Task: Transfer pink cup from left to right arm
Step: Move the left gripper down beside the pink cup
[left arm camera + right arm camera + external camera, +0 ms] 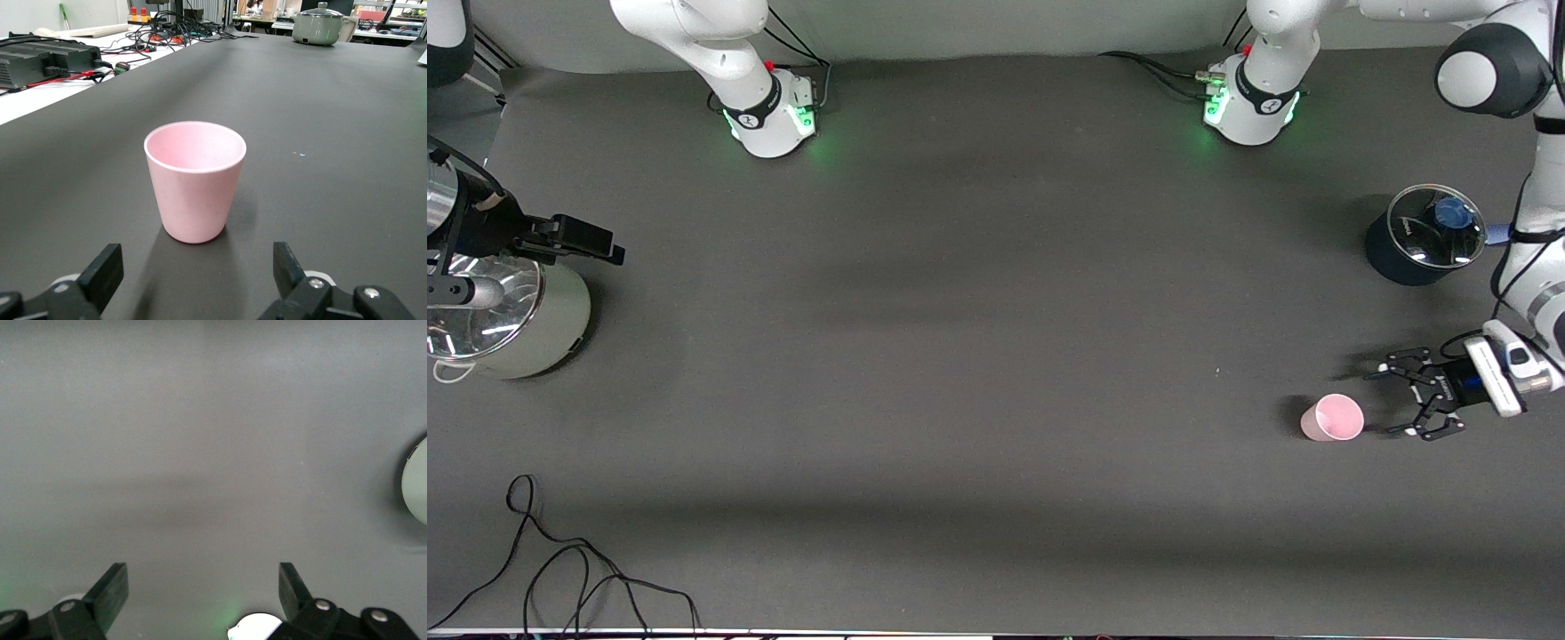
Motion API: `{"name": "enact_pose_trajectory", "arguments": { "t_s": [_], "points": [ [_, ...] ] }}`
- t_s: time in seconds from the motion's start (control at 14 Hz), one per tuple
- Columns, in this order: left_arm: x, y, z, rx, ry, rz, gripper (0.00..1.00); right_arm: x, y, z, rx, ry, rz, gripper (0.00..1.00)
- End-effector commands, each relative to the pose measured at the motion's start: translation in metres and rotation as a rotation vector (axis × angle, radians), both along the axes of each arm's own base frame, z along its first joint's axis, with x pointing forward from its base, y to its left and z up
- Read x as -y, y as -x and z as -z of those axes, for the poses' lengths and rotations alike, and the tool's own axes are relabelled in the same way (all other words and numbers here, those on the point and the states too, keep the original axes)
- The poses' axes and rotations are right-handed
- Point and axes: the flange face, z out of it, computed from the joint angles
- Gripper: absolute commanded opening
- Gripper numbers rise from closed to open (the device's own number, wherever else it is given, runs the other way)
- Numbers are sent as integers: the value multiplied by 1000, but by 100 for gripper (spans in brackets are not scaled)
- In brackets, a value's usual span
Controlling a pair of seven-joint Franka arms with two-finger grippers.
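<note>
I should grab the pink cup by its lower body [194, 217] with my left gripper next. Then the pink cup's rim [195, 171] stays free for my right gripper.
The pink cup [1332, 418] stands upright on the dark table mat toward the left arm's end. My left gripper [1394, 400] hovers low beside it, open, its skeletal fingers pointing at the cup with a small gap between tips and cup. In the left wrist view the cup [195, 180] sits just ahead of the open gripper [195, 267], not between the fingertips [103, 270]. My right gripper [609, 249] waits at the right arm's end, over the edge of a pale green pot. It is open and empty in the right wrist view [202, 587].
A pale green pot [534, 329] with a shiny lid stands under the right arm. A dark pot with a glass lid and blue knob [1424, 236] stands farther from the front camera than the cup. Loose black cable [560, 569] lies near the front edge.
</note>
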Motion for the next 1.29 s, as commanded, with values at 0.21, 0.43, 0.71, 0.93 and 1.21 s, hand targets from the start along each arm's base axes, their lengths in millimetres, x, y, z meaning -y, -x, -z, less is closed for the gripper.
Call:
{"name": "enact_pose_trajectory", "arguments": {
  "t_s": [0.21, 0.43, 0.71, 0.93, 1.21],
  "points": [
    [2, -2, 33, 88, 76, -31, 100, -3, -2, -3, -1, 15, 1, 100],
    [-4, 4, 41, 96, 132, -71, 100, -3, -2, -3, -1, 15, 1, 100],
    [-1, 5, 50, 99, 168, -93, 100, -3, -2, -3, -1, 15, 1, 100],
    [6, 1, 49, 102, 163, -88, 100, -3, -2, -3, -1, 17, 2, 100],
    [27, -8, 53, 105, 167, -88, 100, -3, -2, -3, -1, 17, 2, 100]
  ]
}}
